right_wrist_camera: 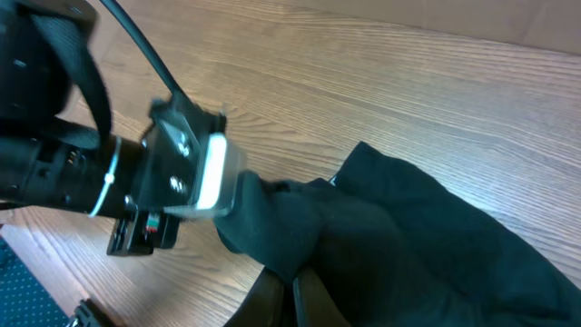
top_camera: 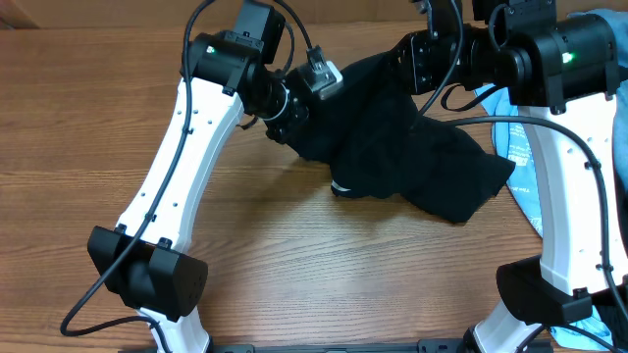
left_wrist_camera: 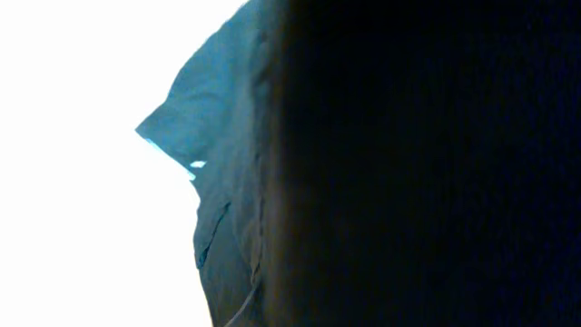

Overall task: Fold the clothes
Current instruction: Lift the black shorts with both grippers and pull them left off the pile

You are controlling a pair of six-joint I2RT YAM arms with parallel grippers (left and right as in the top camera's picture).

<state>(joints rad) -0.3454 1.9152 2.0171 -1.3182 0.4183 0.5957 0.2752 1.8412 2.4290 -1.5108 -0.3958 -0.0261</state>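
My left gripper's fingers are pinching the black garment's bunched edge [top_camera: 355, 84] [right_wrist_camera: 263, 204], so the garment would hang from them if I opened my right gripper now. My right gripper needs to open.
A plain black garment [top_camera: 402, 147] hangs bunched between my two grippers above the wooden table, its lower end resting on the table. My left gripper [top_camera: 299, 98] is buried in its left upper edge; its fingers are hidden, and the left wrist view is filled with dark fabric [left_wrist_camera: 408, 163] except for its blank white left third. My right gripper [top_camera: 417, 59] is shut on the garment's upper right edge. In the right wrist view its fingers [right_wrist_camera: 295, 300] pinch the black cloth [right_wrist_camera: 399, 236], with the left gripper [right_wrist_camera: 195, 173] close by on the left.
A light blue garment [top_camera: 520, 147] lies at the table's right side, partly behind the right arm. The two arm bases stand at the front left [top_camera: 147, 275] and front right [top_camera: 540, 294]. Bare wood [top_camera: 324, 265] shows in front.
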